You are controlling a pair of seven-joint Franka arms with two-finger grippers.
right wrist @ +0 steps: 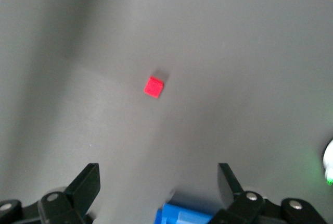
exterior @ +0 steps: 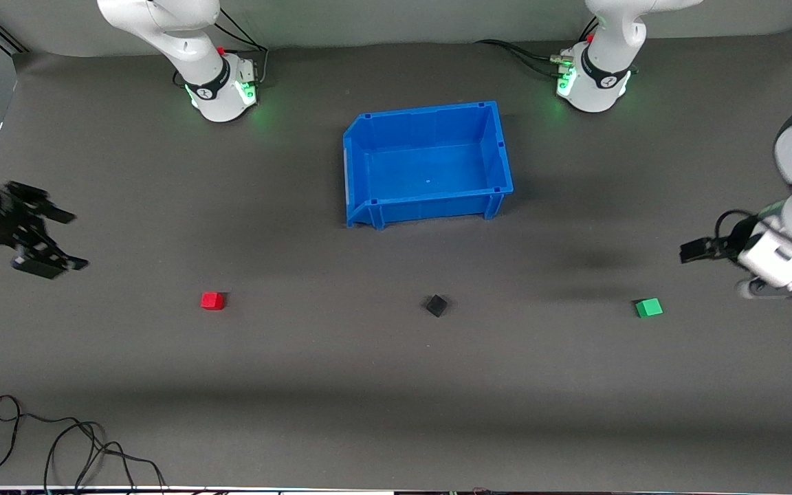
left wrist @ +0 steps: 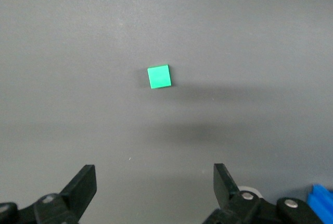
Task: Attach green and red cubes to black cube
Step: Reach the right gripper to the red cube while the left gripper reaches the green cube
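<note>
Next, my left gripper grabs the green cube by its sides, to attach it to the black cube.
The red cube, the black cube and the green cube lie apart in a row on the grey mat, the black one in the middle. My right gripper is open and empty in the air at the right arm's end of the table, away from the red cube. Its wrist view shows the red cube ahead of the open gripper. My left gripper is open and empty at the left arm's end, close to the green cube. Its wrist view shows the green cube ahead of the open gripper.
An empty blue bin stands in the middle of the table, farther from the front camera than the cubes. Loose black cables lie at the mat's near edge toward the right arm's end.
</note>
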